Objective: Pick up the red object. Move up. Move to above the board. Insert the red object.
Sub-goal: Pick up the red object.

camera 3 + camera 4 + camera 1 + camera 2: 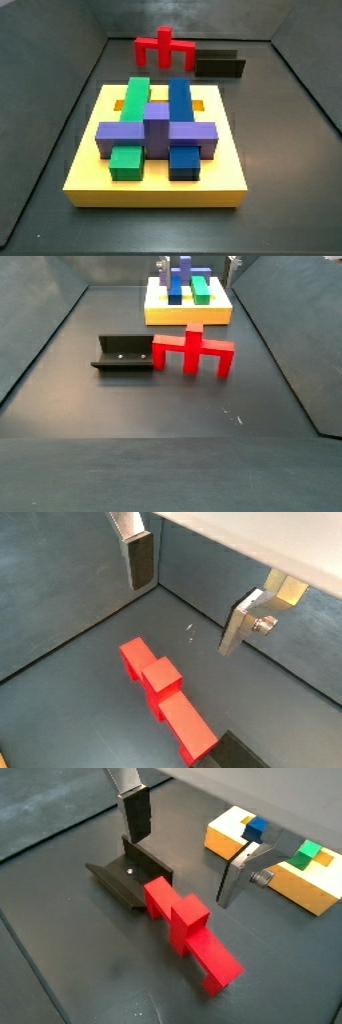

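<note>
My gripper grabs the red object by its central stem (pixel 164 38) next, to lift it and insert it into the board.
The red object (pixel 163 692) lies on the dark floor, a bar with short legs and a stem; it also shows in the wrist view (pixel 187 928) and in both side views (pixel 163 48) (pixel 194 351). My gripper (pixel 187 597) hangs above the floor beside it, open and empty, with wide-apart silver fingers (pixel 136 813). The red object is outside the jaws, off to one side of the gap. The board (pixel 160 140) is a yellow slab carrying green, blue and purple blocks; it also shows in a side view (pixel 187 306) and in a wrist view (pixel 274 863). The gripper shows at the top edge of one side view.
The dark fixture (pixel 134 873) stands on the floor right next to the red object, also seen in both side views (pixel 124 353) (pixel 218 66). Grey walls (pixel 67 582) enclose the floor on all sides.
</note>
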Robot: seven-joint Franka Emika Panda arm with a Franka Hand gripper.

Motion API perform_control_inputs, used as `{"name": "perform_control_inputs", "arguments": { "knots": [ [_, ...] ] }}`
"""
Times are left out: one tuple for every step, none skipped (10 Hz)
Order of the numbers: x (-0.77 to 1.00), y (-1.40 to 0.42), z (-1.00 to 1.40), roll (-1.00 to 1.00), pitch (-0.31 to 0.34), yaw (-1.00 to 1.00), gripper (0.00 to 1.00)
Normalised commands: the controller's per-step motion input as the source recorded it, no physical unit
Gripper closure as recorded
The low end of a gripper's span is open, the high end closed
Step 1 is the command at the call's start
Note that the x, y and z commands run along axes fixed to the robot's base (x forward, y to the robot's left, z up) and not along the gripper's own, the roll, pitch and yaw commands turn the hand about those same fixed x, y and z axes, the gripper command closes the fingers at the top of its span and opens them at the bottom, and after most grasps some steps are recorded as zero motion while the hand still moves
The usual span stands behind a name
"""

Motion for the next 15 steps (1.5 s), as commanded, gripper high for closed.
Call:
{"name": "perform_control_inputs", "arguments": {
  "knots": [
    [0.05, -0.55, -0.72, 0.04, -0.187, -0.59, 0.0],
    [0.0, -0.53, -0.81, 0.07, -0.224, -0.67, 0.0],
    [0.01, -0.45, -0.77, 0.04, -0.189, -0.68, 0.0],
    [0.02, 0.0, -0.77, 0.02, -0.08, -0.56, 0.0],
    [0.0, 0.27, -0.61, 0.01, -0.014, -0.5, 0.0],
    [-0.01, 0.34, -0.43, 0.07, 0.0, -0.39, 0.0],
    [-0.1, 0.3, -0.29, 0.07, 0.0, -0.25, 0.0],
    [-0.04, 0.0, -0.14, 0.04, 0.0, 0.0, 0.0],
    [0.03, -0.09, -0.13, 0.04, 0.0, 0.07, 0.0],
    [0.08, -0.06, -0.25, 0.05, 0.0, 0.15, 0.0],
    [0.12, 0.0, -0.32, 0.07, 0.0, 0.18, 0.0],
    [0.12, 0.0, -0.3, 0.08, 0.0, 0.17, 0.0],
    [0.12, 0.0, -0.24, 0.09, 0.0, 0.14, 0.0],
    [0.01, 0.0, -0.11, 0.06, 0.0, 0.02, 0.0],
    [0.0, 0.0, 0.0, 0.0, 0.0, 0.0, 0.0]
  ]
}}
